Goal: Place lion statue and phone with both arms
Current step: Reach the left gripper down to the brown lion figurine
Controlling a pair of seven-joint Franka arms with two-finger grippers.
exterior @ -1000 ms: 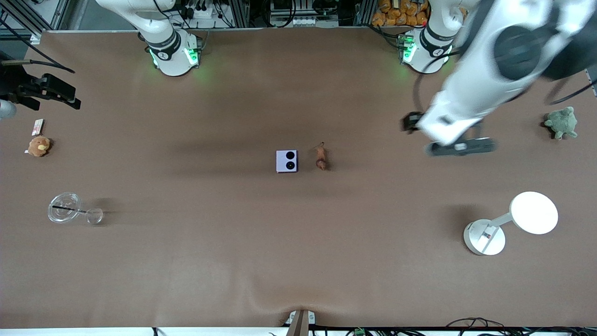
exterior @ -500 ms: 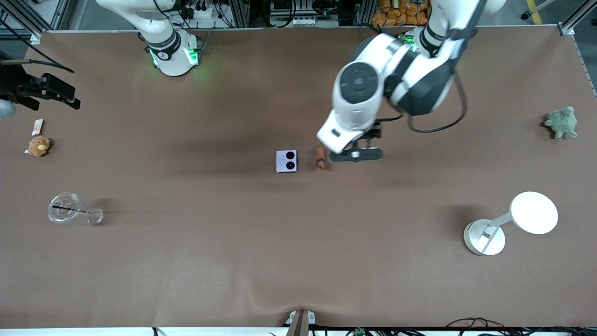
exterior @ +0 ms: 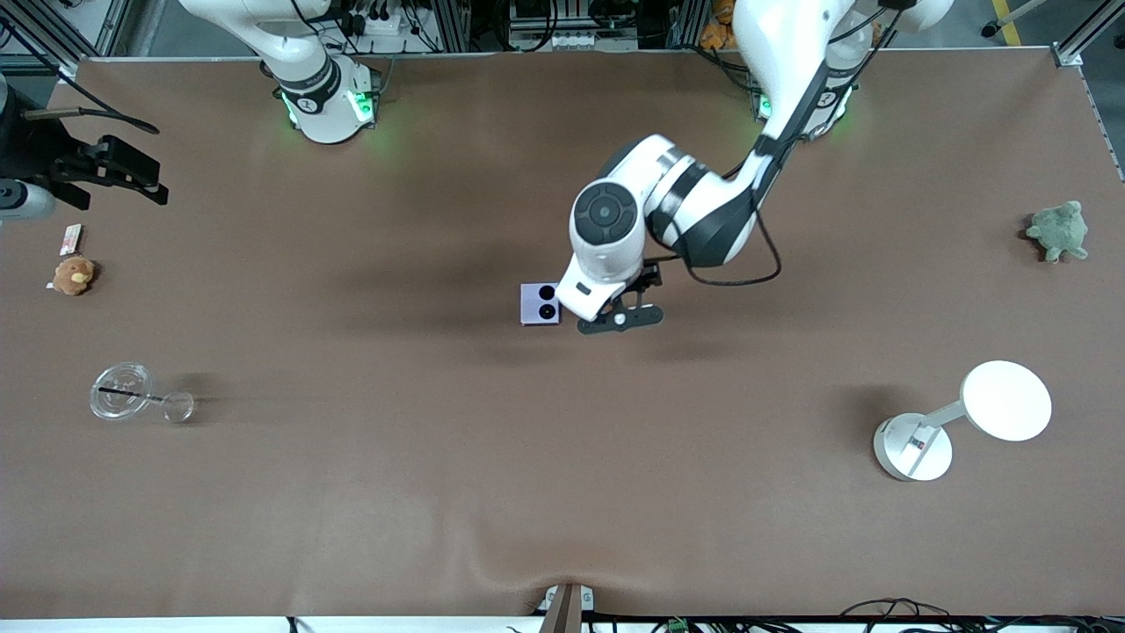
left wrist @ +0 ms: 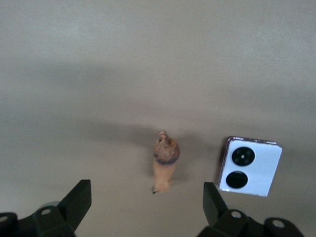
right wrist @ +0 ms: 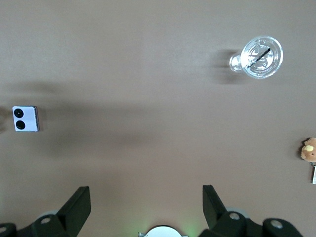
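My left gripper grabs the small brown figurine by its body below the mane (left wrist: 163, 175) next, to place the lion statue (left wrist: 164, 160).
The lion statue (left wrist: 164, 160) is a small brown figurine lying on the brown table, right beside the lavender phone (left wrist: 249, 165). The phone lies flat with its two black circles up, and also shows in the front view (exterior: 540, 304) and the right wrist view (right wrist: 25, 119). My left gripper (exterior: 620, 318) hangs open over the lion, which the left hand hides in the front view. In the left wrist view the gripper (left wrist: 145, 205) is empty, with the lion just ahead of the gap between the fingers. My right gripper (right wrist: 145, 207) is open and empty, held high above the table near its own base.
A clear glass (exterior: 178, 406) and a tan plush toy (exterior: 73, 275) lie at the right arm's end. A green plush turtle (exterior: 1059, 230) and a white lamp (exterior: 958, 422) are at the left arm's end.
My left arm has swung from its own end of the table to the middle and now hangs over the lion. The phone and the lion have not moved.
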